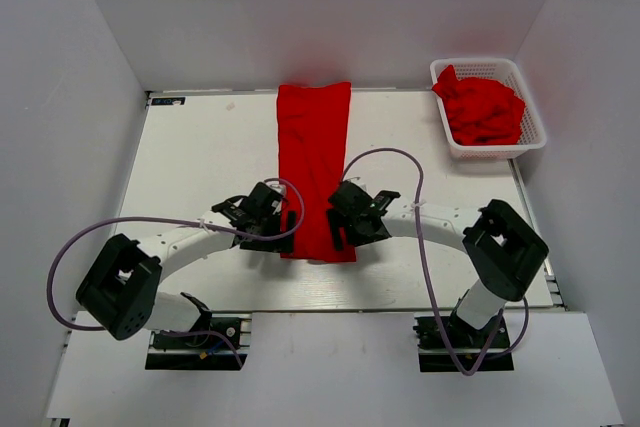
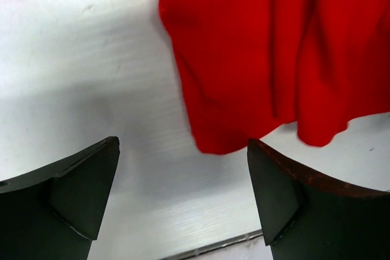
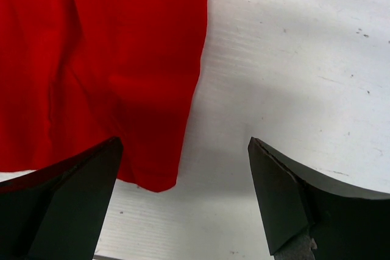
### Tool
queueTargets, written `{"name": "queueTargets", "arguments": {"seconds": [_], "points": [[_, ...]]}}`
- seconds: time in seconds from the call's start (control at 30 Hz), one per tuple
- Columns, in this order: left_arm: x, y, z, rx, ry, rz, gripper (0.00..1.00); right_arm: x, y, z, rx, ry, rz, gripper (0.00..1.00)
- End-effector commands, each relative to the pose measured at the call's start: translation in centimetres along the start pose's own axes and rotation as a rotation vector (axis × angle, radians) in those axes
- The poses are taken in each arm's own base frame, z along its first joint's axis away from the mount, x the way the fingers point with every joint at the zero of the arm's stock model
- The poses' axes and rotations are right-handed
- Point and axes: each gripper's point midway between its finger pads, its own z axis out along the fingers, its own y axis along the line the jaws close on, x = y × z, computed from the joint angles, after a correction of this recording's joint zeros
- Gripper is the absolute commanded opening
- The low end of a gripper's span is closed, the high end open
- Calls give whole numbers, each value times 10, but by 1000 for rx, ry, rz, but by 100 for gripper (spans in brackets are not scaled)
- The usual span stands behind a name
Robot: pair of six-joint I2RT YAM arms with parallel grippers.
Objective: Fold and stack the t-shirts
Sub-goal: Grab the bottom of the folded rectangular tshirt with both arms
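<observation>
The left gripper will next grab the red t-shirt's near corner (image 1: 287,254) (image 2: 211,143), which matches the right gripper's corner, so the hem can be folded evenly outward.
A red t-shirt (image 1: 314,162) lies on the table as a long narrow strip running from the back edge toward the arms. My left gripper (image 1: 279,230) is open and empty over its near left corner (image 2: 213,141). My right gripper (image 1: 343,229) is open and empty over its near right corner (image 3: 155,178). Each corner lies on the table between that gripper's open jaws. More red t-shirts (image 1: 482,107) lie crumpled in a heap in the white basket (image 1: 534,119).
The basket stands at the back right corner of the white table (image 1: 200,157). Grey walls close in the left, back and right sides. Purple cables loop over both arms. The table's near edge (image 2: 213,245) lies just below the shirt's hem.
</observation>
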Motion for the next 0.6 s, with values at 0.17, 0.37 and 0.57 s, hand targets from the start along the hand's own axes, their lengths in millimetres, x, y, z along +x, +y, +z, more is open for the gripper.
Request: {"name": "queueTargets", "arguments": {"seconds": [0.17,0.37,0.57], "points": [[-28,-13,5,43,-124,15,94,-14,9,11,-8,-54,-14,89],[-18,-5,19,-8,-63,7,100,-9,7,15,2,-28,-23,91],[-7,0,24,-31,-30,17,100,0,5,19,10,3,-29,91]]}}
